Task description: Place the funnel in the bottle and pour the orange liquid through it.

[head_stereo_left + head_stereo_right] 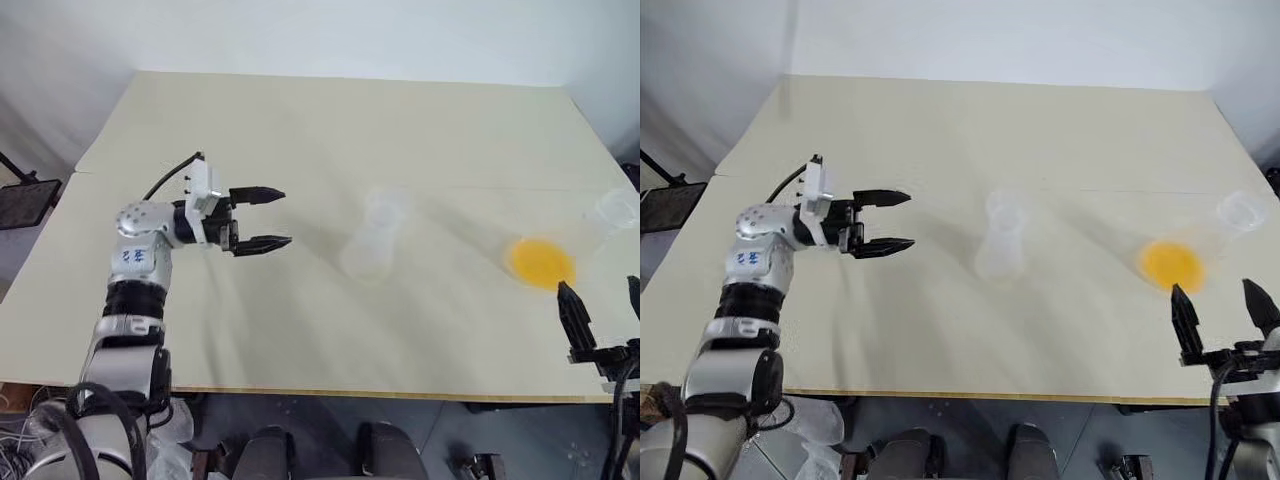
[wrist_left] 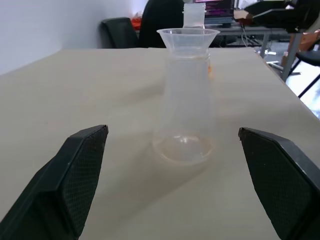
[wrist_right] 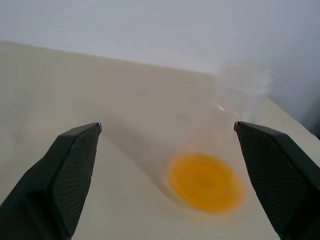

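Note:
My right gripper grabs the flask by its narrow neck [image 1: 606, 215] next, since the flask spreads wide at its base around the orange liquid [image 1: 541, 262].
The small clear bottle [image 1: 368, 255] stands upright near the table's middle, with the see-through funnel [image 2: 188, 37] seated in its neck, flared rim up. My left gripper [image 1: 286, 217] hovers to the bottle's left, pointing at it, open and empty, apart from it. To the right, the orange liquid [image 1: 541, 262] lies as a shallow pool in the bottom of a large clear flask [image 1: 1241, 211]. My right gripper [image 1: 1212, 287] is at the table's front right, just short of the flask, open with nothing between its fingers.
The cream table [image 1: 300, 130] has a seam running across its middle. Its front edge [image 1: 400, 392] lies close under my right gripper. A dark stand [image 1: 25, 200] sits off the table's left side. Office chairs [image 2: 150, 25] stand beyond the table's right edge.

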You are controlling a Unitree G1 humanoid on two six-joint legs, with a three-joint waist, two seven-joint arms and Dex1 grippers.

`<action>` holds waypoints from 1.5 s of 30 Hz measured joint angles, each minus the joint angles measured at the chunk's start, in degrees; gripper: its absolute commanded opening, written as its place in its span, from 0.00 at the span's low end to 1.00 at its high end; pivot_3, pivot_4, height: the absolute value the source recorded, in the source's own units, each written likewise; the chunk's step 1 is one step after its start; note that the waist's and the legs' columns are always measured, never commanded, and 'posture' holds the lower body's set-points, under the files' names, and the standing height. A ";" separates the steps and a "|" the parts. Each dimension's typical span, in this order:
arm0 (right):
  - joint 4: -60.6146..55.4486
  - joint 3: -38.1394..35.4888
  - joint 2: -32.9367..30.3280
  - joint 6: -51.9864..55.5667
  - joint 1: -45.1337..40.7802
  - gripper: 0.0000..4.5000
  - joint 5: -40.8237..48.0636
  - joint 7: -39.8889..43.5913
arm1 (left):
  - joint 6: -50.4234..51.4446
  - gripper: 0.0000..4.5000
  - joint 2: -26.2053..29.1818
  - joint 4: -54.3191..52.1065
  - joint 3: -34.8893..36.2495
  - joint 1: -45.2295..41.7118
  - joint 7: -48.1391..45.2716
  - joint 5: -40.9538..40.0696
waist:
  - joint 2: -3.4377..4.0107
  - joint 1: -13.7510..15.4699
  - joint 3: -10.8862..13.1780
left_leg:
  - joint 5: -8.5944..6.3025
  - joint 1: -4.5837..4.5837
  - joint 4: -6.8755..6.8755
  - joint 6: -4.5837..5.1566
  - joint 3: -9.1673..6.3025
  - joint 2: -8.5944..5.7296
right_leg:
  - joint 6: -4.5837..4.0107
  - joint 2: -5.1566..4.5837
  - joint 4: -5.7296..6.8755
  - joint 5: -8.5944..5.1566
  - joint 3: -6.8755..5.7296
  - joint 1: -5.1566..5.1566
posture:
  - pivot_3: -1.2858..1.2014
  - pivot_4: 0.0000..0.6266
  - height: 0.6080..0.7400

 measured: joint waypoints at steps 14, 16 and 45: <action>12.33 -2.64 -13.68 12.48 -14.19 1.00 5.65 -0.92 | 12.17 0.99 0.28 -22.23 -0.34 12.78 9.34 -6.44 | 0.09 0.01 -0.05 | 0.01 0.21 -0.04 0.02 0.31 -0.03 | 0.00 0.02 -0.01 0.00 0.37 0.03 | 0.52 0.24 1.00; 14.97 -2.51 -15.92 14.14 -17.31 1.00 5.54 -1.27 | 12.60 0.99 -0.37 -23.55 -0.81 13.46 10.05 -6.64 | 0.09 0.03 -0.05 | 0.01 0.22 -0.05 0.02 0.31 0.00 | 0.00 0.04 0.00 0.00 0.35 0.03 | 0.52 0.24 1.00; 43.03 4.76 -20.48 14.84 -42.99 1.00 -2.46 7.95 | 13.33 0.99 -0.71 -27.85 -2.51 14.57 13.79 -8.31 | 0.13 -0.15 -0.07 | 0.01 0.13 -0.04 0.01 0.76 0.01 | 0.00 0.03 -0.04 0.00 0.29 -0.01 | 0.52 0.24 1.00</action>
